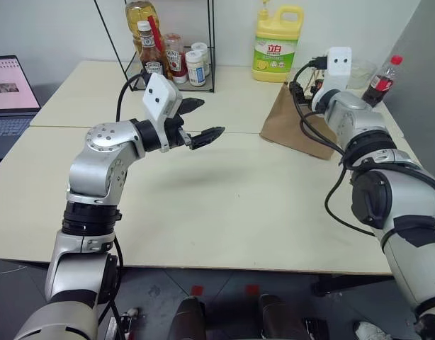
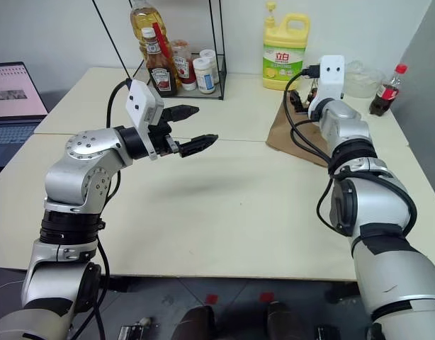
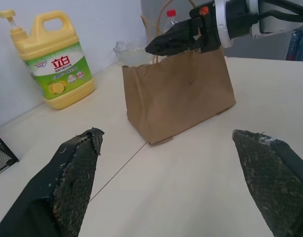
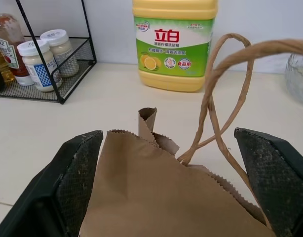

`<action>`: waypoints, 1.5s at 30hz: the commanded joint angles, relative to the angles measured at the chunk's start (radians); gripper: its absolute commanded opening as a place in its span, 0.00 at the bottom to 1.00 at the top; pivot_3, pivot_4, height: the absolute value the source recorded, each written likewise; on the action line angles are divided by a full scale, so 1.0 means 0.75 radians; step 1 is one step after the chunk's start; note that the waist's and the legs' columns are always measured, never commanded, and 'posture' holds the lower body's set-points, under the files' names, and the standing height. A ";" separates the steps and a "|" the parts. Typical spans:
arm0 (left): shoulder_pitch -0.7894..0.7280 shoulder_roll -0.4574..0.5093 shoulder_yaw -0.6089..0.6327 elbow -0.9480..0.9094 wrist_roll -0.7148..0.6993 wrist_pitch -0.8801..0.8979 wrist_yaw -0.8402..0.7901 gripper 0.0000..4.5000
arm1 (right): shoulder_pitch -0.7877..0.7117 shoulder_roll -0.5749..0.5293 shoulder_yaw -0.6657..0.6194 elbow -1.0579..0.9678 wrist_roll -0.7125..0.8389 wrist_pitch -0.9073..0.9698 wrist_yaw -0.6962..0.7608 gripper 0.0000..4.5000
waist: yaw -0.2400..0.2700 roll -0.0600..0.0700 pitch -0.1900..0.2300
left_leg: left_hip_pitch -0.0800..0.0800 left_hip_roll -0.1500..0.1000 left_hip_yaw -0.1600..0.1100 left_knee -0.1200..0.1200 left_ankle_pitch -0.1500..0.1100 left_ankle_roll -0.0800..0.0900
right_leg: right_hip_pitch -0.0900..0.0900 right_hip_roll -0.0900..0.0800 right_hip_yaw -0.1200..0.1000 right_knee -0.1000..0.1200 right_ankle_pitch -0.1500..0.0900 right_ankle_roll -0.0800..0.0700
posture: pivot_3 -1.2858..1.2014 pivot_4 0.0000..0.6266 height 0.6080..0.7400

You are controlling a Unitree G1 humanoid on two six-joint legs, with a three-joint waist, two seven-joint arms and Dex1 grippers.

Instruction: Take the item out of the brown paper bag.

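Note:
The twine handle stands up above the bag's crumpled paper opening (image 4: 159, 140). My right gripper should next pinch the bag by that handle to bring it to the middle of the table before the item is taken out.
The brown paper bag (image 1: 292, 124) stands upright on the far right of the table, its twine handles (image 4: 225, 74) sticking up. The item is hidden from view. My right gripper (image 4: 166, 134) is open at the bag's top edge, one finger on each side of the crumpled mouth. The left wrist view shows it (image 3: 156, 45) hovering level over the bag (image 3: 181, 94). My left gripper (image 1: 212, 117) is open and empty, held above the table's middle and pointing toward the bag from well to its left.
A yellow detergent jug (image 1: 275, 42) stands just behind the bag. A wire rack (image 1: 171, 57) of sauce bottles and jars is at the back centre. A cola bottle (image 1: 384, 79) and a glass bowl (image 1: 363, 71) are at the far right, a laptop (image 1: 10, 92) at the left.

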 commanded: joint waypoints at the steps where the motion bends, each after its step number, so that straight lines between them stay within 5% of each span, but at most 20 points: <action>1: -0.025 0.022 0.033 -0.038 -0.002 -0.021 0.009 1.00 | -0.056 -0.023 -0.019 -0.012 -0.008 -0.047 -0.056 1.00 | 0.000 0.000 0.000 | 0.000 0.000 0.000 0.000 0.000 0.000 | 0.000 0.000 0.000 0.000 0.000 0.000 | 0.52 0.24 1.00; 3: -0.019 0.025 0.035 -0.042 -0.001 -0.022 0.013 1.00 | -0.054 -0.028 -0.014 -0.008 -0.017 -0.059 -0.069 1.00 | -0.001 0.000 0.000 | 0.000 0.000 0.000 0.000 0.000 0.000 | 0.000 0.000 0.000 0.000 0.000 0.000 | 0.52 0.24 1.00; 6: -0.013 0.025 0.035 -0.045 0.001 -0.024 0.019 1.00 | -0.053 -0.035 -0.011 -0.005 -0.024 -0.075 -0.090 0.87 | -0.002 0.000 0.000 | 0.000 0.000 0.000 0.000 0.000 0.000 | 0.000 0.000 0.000 0.000 0.000 0.000 | 0.52 0.24 1.00; 17: -0.021 0.019 0.029 -0.031 0.003 -0.040 0.026 1.00 | -0.056 -0.046 -0.015 0.000 -0.029 -0.097 -0.096 0.01 | -0.004 0.000 0.000 | 0.000 0.000 0.000 0.000 0.000 0.000 | 0.000 0.000 0.000 0.001 0.000 0.000 | 0.52 0.24 1.00; 45: 0.001 0.016 0.027 -0.028 0.003 -0.049 0.032 1.00 | -0.123 -0.054 -0.020 -0.069 0.002 -0.091 0.181 0.01 | -0.022 0.000 0.000 | 0.000 0.000 0.000 0.000 0.001 -0.002 | -0.002 0.000 0.000 0.004 0.000 0.000 | 0.52 0.24 1.00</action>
